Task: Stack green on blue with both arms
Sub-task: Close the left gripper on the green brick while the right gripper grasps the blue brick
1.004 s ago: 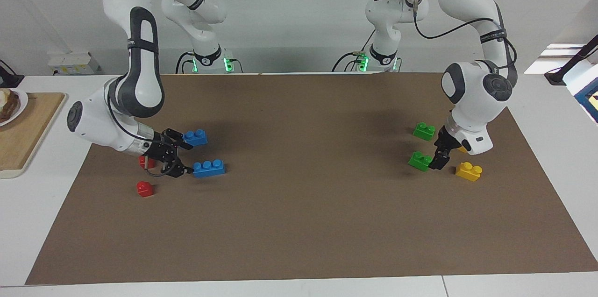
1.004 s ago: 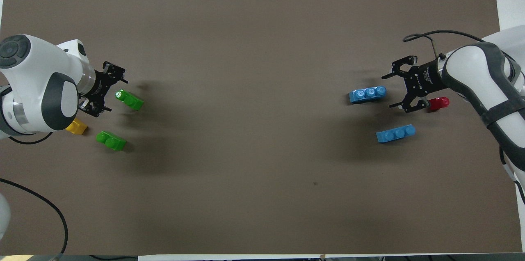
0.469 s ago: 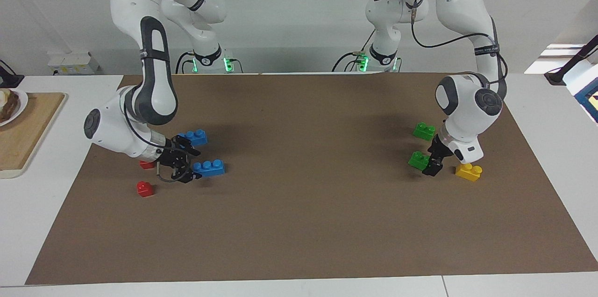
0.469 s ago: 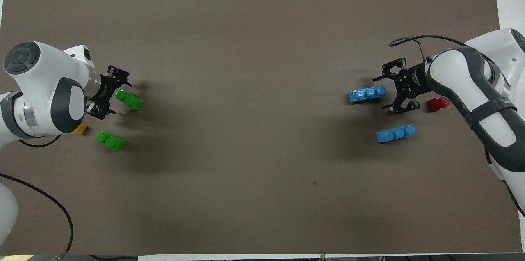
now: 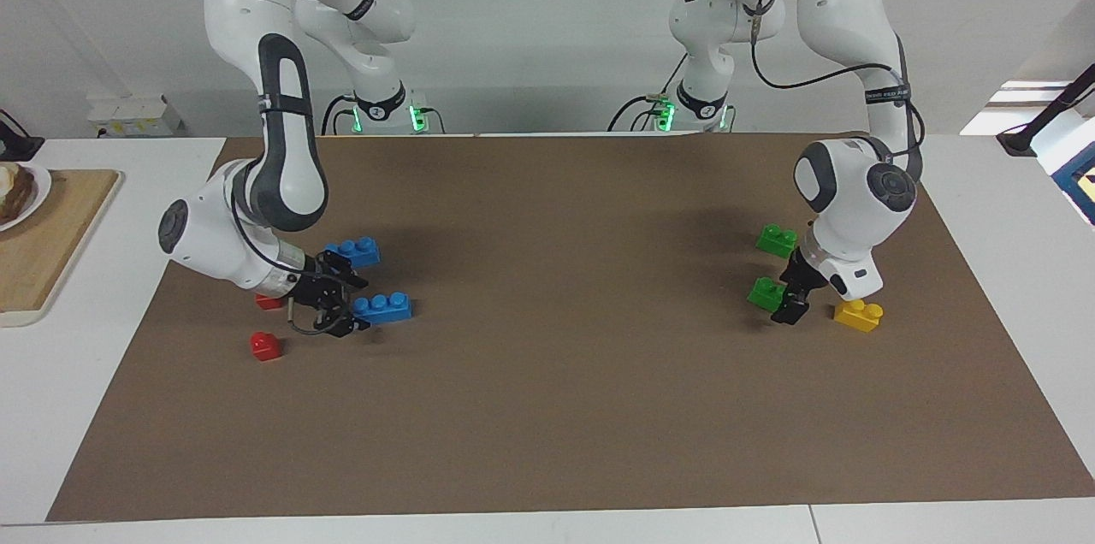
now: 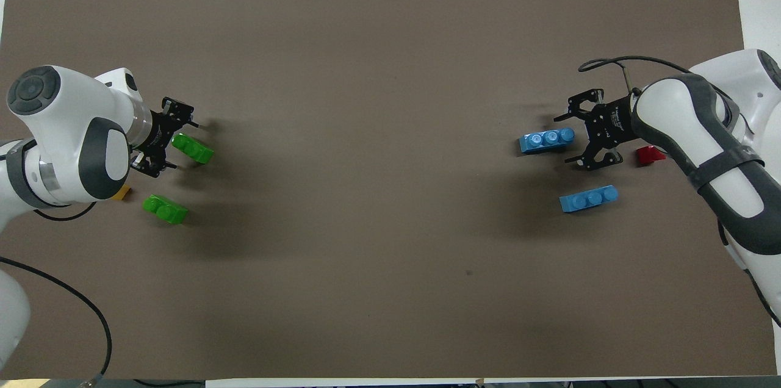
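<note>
Next, my right gripper grabs the blue brick by its short end (image 6: 567, 136) beside the red brick, so the blue brick's studs stay free for stacking green.
Two blue bricks lie toward the right arm's end of the brown mat. My right gripper (image 5: 353, 304) (image 6: 566, 138) is open and low at the mat, its fingers on either side of the end of the blue brick farther from the robots (image 5: 383, 307) (image 6: 547, 140). The other blue brick (image 5: 356, 251) (image 6: 589, 199) lies nearer to the robots. Two green bricks lie toward the left arm's end. My left gripper (image 5: 788, 301) (image 6: 176, 143) is open and low, straddling the end of the farther green brick (image 5: 766, 293) (image 6: 194, 150). The nearer green brick (image 5: 776, 239) (image 6: 165, 209) lies apart.
Two small red bricks (image 5: 265, 345) (image 5: 269, 301) lie by the right arm's wrist, one showing in the overhead view (image 6: 651, 155). A yellow brick (image 5: 858, 314) (image 6: 124, 193) lies beside the left gripper. A wooden board (image 5: 43, 245) sits off the mat at the right arm's end.
Both grippers have come down: the right one onto the end of the farther blue brick, the left one onto the end of the farther green brick. No brick has moved.
</note>
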`<state>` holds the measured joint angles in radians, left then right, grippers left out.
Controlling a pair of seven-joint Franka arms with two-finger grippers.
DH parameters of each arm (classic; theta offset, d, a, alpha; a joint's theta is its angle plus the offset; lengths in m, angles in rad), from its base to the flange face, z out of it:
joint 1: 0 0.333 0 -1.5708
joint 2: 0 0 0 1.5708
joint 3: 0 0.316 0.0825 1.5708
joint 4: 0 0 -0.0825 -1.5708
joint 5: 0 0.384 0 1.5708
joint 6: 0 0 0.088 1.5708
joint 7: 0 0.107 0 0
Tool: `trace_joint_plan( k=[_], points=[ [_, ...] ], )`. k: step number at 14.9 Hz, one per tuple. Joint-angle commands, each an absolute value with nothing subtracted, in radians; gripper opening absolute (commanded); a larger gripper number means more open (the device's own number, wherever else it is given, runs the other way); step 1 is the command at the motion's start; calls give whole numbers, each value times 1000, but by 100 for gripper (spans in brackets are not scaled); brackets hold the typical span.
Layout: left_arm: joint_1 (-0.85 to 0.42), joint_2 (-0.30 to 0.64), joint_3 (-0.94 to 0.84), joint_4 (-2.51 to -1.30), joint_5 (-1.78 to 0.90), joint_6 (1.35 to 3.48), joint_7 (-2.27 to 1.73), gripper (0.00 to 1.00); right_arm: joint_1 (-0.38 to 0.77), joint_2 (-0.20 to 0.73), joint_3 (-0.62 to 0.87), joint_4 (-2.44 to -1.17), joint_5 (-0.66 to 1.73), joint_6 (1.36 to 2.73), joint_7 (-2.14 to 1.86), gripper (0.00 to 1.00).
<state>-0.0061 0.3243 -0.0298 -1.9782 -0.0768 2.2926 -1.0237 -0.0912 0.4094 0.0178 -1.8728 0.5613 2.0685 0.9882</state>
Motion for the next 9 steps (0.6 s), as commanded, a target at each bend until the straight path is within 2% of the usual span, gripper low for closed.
trace_joint_plan(
  k=[1, 3, 4, 6, 8, 9],
  points=[
    [-11, 318, -29, -2008, -94, 2329, -1034, 100, -94, 408, 20, -1899, 595, 2108, 945, 90],
    [-12, 318, -29, -2008, -94, 2326, -1034, 98, -94, 408, 20, -1901, 595, 2108, 945, 88],
    [-12, 319, -29, -2008, -94, 2324, -1034, 90, -94, 408, 20, -1901, 595, 2108, 940, 85],
    [-14, 319, -29, -2008, -94, 2322, -1029, 55, -95, 408, 20, -1901, 595, 2108, 940, 80],
    [-15, 319, -28, -2006, -92, 2322, -1020, 3, -95, 408, 20, -1901, 597, 2108, 942, 77],
    [-23, 319, -28, -2003, -89, 2322, -1019, 0, -95, 408, 20, -1901, 603, 2109, 943, 77]
  ],
)
